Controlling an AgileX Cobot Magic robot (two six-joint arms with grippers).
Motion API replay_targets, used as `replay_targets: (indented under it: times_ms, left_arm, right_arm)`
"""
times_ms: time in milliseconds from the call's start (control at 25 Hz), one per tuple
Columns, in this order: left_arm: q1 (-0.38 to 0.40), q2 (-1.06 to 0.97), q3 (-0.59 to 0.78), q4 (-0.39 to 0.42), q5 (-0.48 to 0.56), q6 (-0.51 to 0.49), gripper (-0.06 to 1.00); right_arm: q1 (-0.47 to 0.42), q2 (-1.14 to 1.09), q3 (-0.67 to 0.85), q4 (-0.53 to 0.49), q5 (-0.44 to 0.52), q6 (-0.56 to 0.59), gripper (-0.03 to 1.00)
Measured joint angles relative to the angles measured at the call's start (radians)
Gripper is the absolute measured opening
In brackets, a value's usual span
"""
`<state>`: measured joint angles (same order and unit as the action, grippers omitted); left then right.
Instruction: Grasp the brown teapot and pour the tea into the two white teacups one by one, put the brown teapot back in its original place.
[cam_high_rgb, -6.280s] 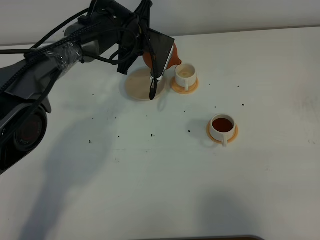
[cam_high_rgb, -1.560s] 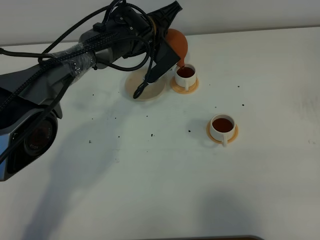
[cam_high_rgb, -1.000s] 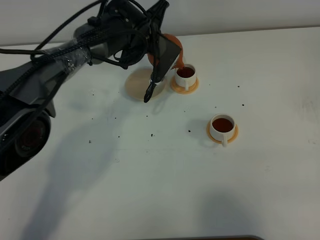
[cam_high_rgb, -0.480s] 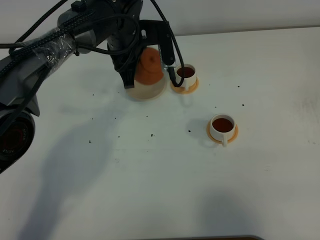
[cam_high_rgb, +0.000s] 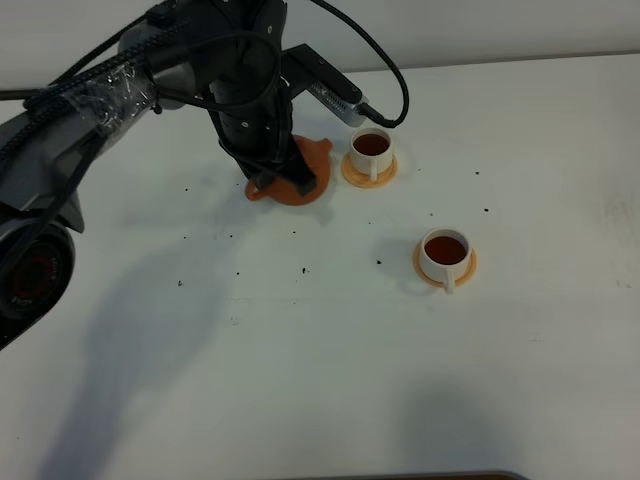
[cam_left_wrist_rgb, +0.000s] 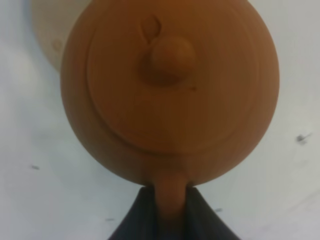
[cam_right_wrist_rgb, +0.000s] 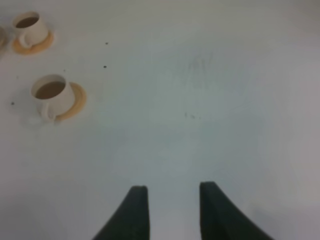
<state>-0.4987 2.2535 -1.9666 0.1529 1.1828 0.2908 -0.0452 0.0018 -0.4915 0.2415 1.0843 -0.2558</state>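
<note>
In the left wrist view the teapot's base hangs off-center, short of the pale coaster's far side, so my left gripper should keep hold for now. It needs to lower the teapot about 6 cm and move it about 3 cm across, toward the coaster's middle, before letting go.
The brown teapot (cam_high_rgb: 303, 186) is upright, low over the pale coaster (cam_left_wrist_rgb: 42, 30), and covers most of it. My left gripper (cam_high_rgb: 288, 176) reaches down from above and is shut on the teapot's handle (cam_left_wrist_rgb: 170, 202); the lid knob (cam_left_wrist_rgb: 169, 59) faces the left wrist camera. I cannot tell whether the pot rests on the coaster. Two white teacups on orange saucers hold dark tea: one (cam_high_rgb: 371, 150) just right of the teapot, the other (cam_high_rgb: 444, 252) nearer the front right. Both show in the right wrist view (cam_right_wrist_rgb: 29, 28) (cam_right_wrist_rgb: 50, 93). My right gripper (cam_right_wrist_rgb: 170, 207) is open and empty, away from the cups.
The white table (cam_high_rgb: 330, 350) has small dark specks scattered around its middle. The left arm's black cables (cam_high_rgb: 150, 50) arch above the back left. The right arm is out of the exterior view.
The teapot has swung back from pouring over the far cup, turned upright and come down over the coaster. That cup now holds tea. The right gripper's earlier position is not shown.
</note>
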Motion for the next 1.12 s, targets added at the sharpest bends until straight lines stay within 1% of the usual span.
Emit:
replay_targets:
  times_ms: [80, 200, 560, 640, 880, 1000, 1120]
  left_arm:
    - [0.0, 0.019, 0.0, -0.037, -0.001, -0.038, 0.1]
    - [0.0, 0.042, 0.0, -0.058, -0.018, -0.058, 0.1]
    - [0.008, -0.015, 0.0, -0.06, -0.044, -0.088, 0.1]
    - [0.02, -0.04, 0.0, -0.06, -0.044, -0.106, 0.1]
    - [0.088, -0.059, 0.0, -0.061, -0.044, -0.221, 0.1]
    - [0.111, -0.059, 0.0, -0.058, -0.06, -0.24, 0.1]
    - [0.116, -0.053, 0.0, -0.057, -0.086, -0.248, 0.1]
  right_arm:
    - [0.0, 0.0, 0.0, 0.0, 0.0, 0.0, 0.24]
    - [0.0, 0.0, 0.0, 0.0, 0.0, 0.0, 0.24]
    - [0.0, 0.0, 0.0, 0.0, 0.0, 0.0, 0.24]
    - [0.0, 0.0, 0.0, 0.0, 0.0, 0.0, 0.24]
    - [0.0, 0.0, 0.0, 0.0, 0.0, 0.0, 0.24]
    - [0.0, 0.0, 0.0, 0.0, 0.0, 0.0, 0.24]
    - [0.0, 0.0, 0.0, 0.0, 0.0, 0.0, 0.24]
